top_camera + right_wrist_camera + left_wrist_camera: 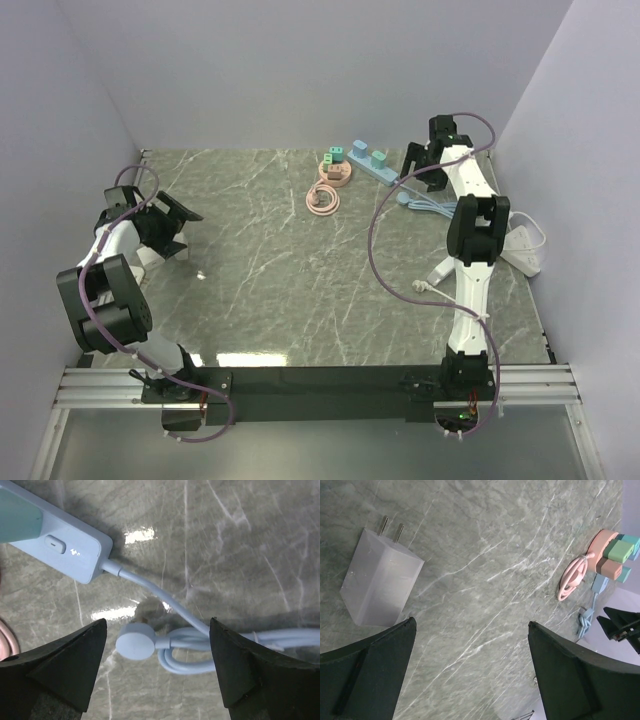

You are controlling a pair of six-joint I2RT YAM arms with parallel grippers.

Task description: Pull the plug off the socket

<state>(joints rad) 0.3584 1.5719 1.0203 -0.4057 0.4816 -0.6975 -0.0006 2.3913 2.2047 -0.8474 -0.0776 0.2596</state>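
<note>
The right gripper grabs the blue cord (408, 188) (145, 583) beside the power strip's switch end next, to drag the power strip closer with its green plug and blue plug free to pull.
A light blue power strip (371, 166) lies at the back of the table with a green plug and a blue plug standing in it. Its switch end (60, 542) shows in the right wrist view, with its blue cord and round blue plug (135, 641) coiled on the table. My right gripper (415, 172) (157, 622) is open and empty, hovering above that coiled cord just right of the strip. A pink round socket (334, 172) (604, 544) holds a green plug (619, 551) and a pink plug (612, 570). My left gripper (170, 225) (471, 624) is open and empty at the far left.
A white charger block (380, 582) with two prongs lies on the marble beside my left gripper. A pink cable coil (322, 198) lies in front of the pink socket. A white power strip (522, 250) with its cord lies at the right edge. Walls close three sides.
</note>
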